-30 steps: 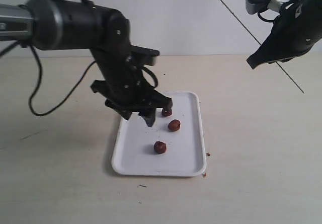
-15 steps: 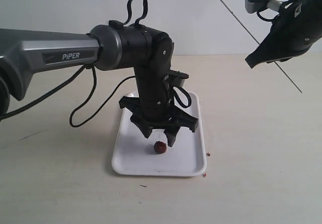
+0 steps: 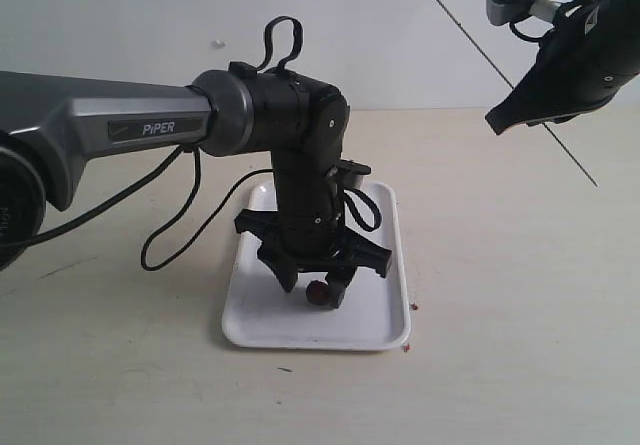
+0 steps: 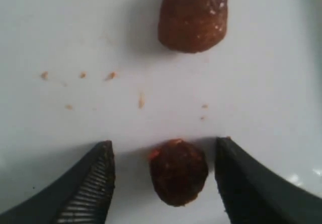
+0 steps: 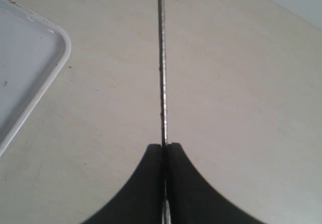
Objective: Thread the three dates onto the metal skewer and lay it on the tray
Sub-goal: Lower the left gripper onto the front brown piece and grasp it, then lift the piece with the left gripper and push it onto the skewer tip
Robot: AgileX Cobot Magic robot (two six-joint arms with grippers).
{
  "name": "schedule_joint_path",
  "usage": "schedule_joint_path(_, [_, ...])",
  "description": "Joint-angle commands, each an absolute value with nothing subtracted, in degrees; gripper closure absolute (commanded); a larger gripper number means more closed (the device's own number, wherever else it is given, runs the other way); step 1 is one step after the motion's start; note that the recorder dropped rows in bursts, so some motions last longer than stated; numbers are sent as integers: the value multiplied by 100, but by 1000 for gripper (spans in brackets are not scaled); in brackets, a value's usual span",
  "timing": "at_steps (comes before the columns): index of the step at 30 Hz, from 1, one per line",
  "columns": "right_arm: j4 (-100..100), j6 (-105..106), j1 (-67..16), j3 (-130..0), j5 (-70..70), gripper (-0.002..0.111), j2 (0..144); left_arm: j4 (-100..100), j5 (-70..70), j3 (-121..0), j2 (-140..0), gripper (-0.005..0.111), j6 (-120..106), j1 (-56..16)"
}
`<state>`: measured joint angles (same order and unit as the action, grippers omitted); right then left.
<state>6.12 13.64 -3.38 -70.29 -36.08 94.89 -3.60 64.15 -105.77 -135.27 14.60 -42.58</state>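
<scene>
The dark date (image 3: 318, 292) (image 4: 178, 172) lies between the lowered fingers of my left gripper, so it is time to close now. Closing now would catch the date.
My left gripper (image 3: 318, 283) is lowered onto the white tray (image 3: 250, 315) and stands open, a dark red-brown date (image 4: 178, 171) lying between its two fingers without touching either. A second date (image 4: 193, 13) lies further along the tray in the left wrist view; the third is hidden. In the exterior view only the date (image 3: 319, 292) under the gripper shows. High at the upper right, my right gripper (image 3: 497, 123) is shut on the thin metal skewer (image 3: 470, 36), which slants through the air and runs straight out from the closed fingers as the skewer (image 5: 161, 63).
Small brown crumbs (image 4: 110, 75) are scattered on the tray floor. More crumbs (image 3: 413, 307) lie on the beige table by the tray's right edge. The tray's corner (image 5: 55, 58) shows in the right wrist view. The left arm's black cable (image 3: 170, 215) loops over the table.
The left arm swung right across the tray and dropped lower, bringing its open fingers down around the nearest date. The right arm with the skewer has barely moved.
</scene>
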Motion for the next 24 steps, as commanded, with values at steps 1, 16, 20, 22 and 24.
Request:
schedule_joint_path(1, [595, 1394, -301, -7019, -3461, 108, 9488, -399, 6438, -10613, -13650, 49, 1518, -4357])
schedule_joint_path(16, [585, 1368, -301, -7019, -3416, 108, 9488, -533, 6764, -10613, -13490, 80, 722, -4287])
schedule_joint_path(20, [438, 1466, -301, -7019, -3437, 108, 9488, -982, 6785, -10613, -13051, 80, 235, -3984])
schedule_joint_path(22, [438, 1610, -301, -7019, -3534, 108, 9488, -1460, 6845, -10613, -12790, 80, -189, -3744])
schedule_joint_path(24, [423, 1826, -301, -7019, -3653, 108, 9488, -2069, 6996, -10613, -12576, 80, -634, -3445])
